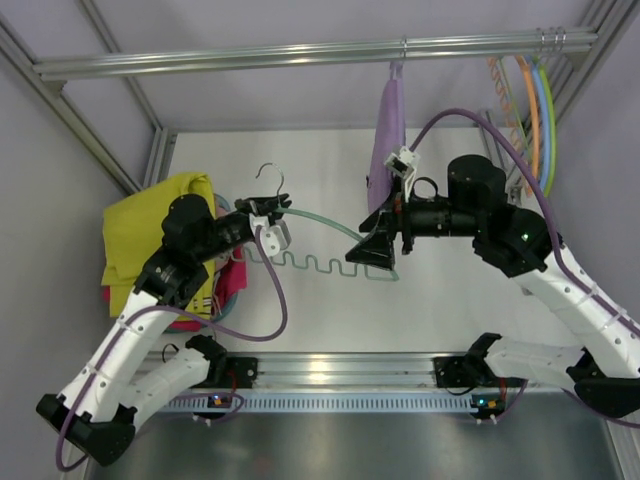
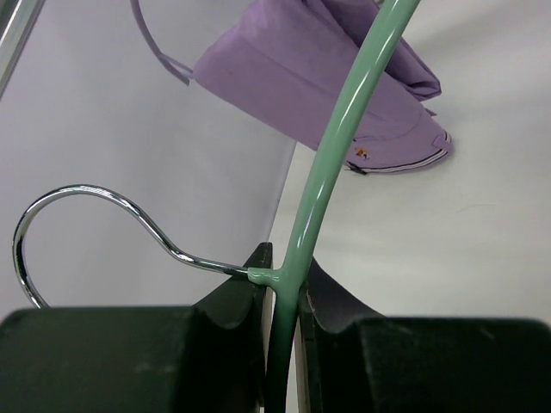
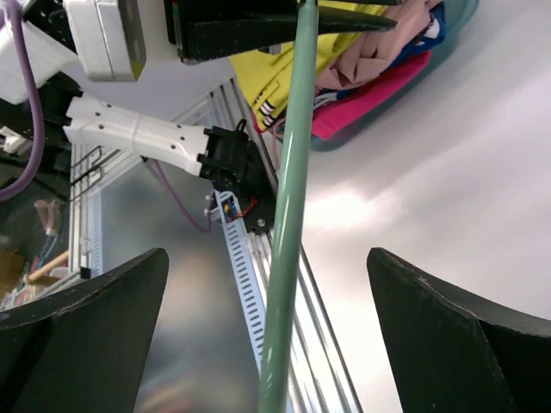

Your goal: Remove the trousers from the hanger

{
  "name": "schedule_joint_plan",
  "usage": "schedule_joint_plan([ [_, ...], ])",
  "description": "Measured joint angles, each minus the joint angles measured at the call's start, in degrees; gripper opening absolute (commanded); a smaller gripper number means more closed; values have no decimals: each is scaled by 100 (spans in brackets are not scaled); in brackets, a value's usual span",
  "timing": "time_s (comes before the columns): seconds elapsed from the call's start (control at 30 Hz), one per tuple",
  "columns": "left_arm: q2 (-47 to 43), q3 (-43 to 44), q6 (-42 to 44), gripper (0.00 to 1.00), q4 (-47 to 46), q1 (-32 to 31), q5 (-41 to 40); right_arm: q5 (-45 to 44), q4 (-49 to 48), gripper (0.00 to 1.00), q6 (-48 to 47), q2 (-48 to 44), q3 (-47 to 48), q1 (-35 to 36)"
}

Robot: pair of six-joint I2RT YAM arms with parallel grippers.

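Observation:
The robot should grab the pale-green hanger with its right gripper by the hanger's arm, near the arm's end away from the hanger's neck. The hanger's hook then stays free to hang.
A bare pale-green hanger with a metal hook is held above the table between both arms. My left gripper is shut on the hanger at its neck, just below the hook. My right gripper is open, and its jaws stand wide on either side of the hanger's arm without touching it. The yellow trousers lie on a pile at the left and also show in the right wrist view. The lilac trousers hang from the top rail.
Under the yellow trousers lie a dusty-pink garment and a magenta cloth in a teal basket. Several coloured hangers hang at the back right. The metal rail crosses the back, and a frame post stands at the left.

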State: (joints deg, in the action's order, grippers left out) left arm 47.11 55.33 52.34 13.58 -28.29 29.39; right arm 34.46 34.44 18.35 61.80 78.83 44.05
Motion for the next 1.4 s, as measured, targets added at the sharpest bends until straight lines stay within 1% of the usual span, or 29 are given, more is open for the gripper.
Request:
schedule_joint_plan([
  [0.03, 33, 7, 17, 0, 0, 0, -48, -70, 94, 99, -81, -61, -4, 0],
  [0.07, 63, 11, 33, 0, -2, -4, -98, -146, 173, 96, -146, -105, -9, 0],
  [0.13, 125, 42, 61, 0, 2, -37, -232, -254, 236, 93, -236, -136, -46, 0],
  [0.23, 181, 105, 96, 0, -9, -94, -358, -376, 334, 77, -343, -125, -210, 0],
  [0.27, 190, 122, 101, 0, -13, -111, -385, -387, 367, 64, -348, -105, -251, 0],
  [0.33, 190, 144, 122, 0, -22, -125, -409, -387, 437, 46, -393, -50, -321, 0],
  [0.37, 190, 155, 131, 0, -24, -136, -420, -382, 463, 26, -402, -20, -348, -2],
  [0.4, 188, 162, 140, 0, -28, -142, -417, -365, 481, 13, -424, 13, -348, -9],
  [0.43, 184, 164, 146, 0, -28, -146, -433, -319, 472, 3, -426, 28, -348, -26],
  [0.47, 181, 164, 151, 0, -20, -149, -459, -179, 455, 0, -450, 35, -348, -48],
  [0.5, 181, 164, 155, 0, -4, -149, -435, -131, 457, 0, -428, 35, -328, -63],
  [0.57, 164, 164, 153, 6, -24, -157, -409, 79, 470, 0, -433, 39, -308, -188],
  [0.63, 151, 164, 127, 28, -33, -162, -352, 396, 457, 0, -382, 63, -289, -378],
  [0.67, 151, 164, 96, 36, -35, -168, -304, 542, 463, 0, -330, 68, -289, -494],
  [0.7, 136, 170, 15, 50, -37, -173, -223, 636, 474, 0, -254, 61, -289, -660],
  [0.77, 85, 227, -160, 60, -48, -177, -122, 699, 479, 0, -133, 55, -286, -955],
  [0.8, 55, 275, -284, 66, -52, -177, -76, 682, 479, 0, -90, 50, -275, -1075],
  [0.9, -46, 439, -627, 71, -116, -177, 15, 654, 474, 0, 33, -17, -262, -1379],
  [0.93, -96, 490, -754, 75, -155, -177, 33, 658, 470, 0, 46, -61, -262, -1456],
  [1.03, -243, 527, -1016, 81, -238, -177, 39, 660, 474, 0, 90, -269, -262, -1587],
  [1.07, -297, 529, -1104, 82, -254, -177, 22, 660, 479, 0, 85, -339, -260, -1617],
  [1.1, -337, 529, -1189, 85, -260, -177, 7, 662, 485, 0, 76, -411, -251, -1657],
  [1.13, -393, 531, -1314, 86, -267, -177, -33, 662, 511, 0, 66, -476, -223, -1703],
  [1.17, -435, 535, -1421, 91, -271, -177, -83, 667, 522, 0, 48, -518, -197, -1735],
  [1.23, -505, 584, -1716, 92, -271, -177, -210, 651, 667, 0, -109, -673, 13, -1862],
  [1.27, -529, 632, -1862, 97, -267, -177, -284, 634, 769, 0, -199, -741, 170, -1906],
  [1.4, -533, 953, -2485, 98, -275, -177, -658, 542, 1064, 0, -599, -1165, 726, -2085],
])
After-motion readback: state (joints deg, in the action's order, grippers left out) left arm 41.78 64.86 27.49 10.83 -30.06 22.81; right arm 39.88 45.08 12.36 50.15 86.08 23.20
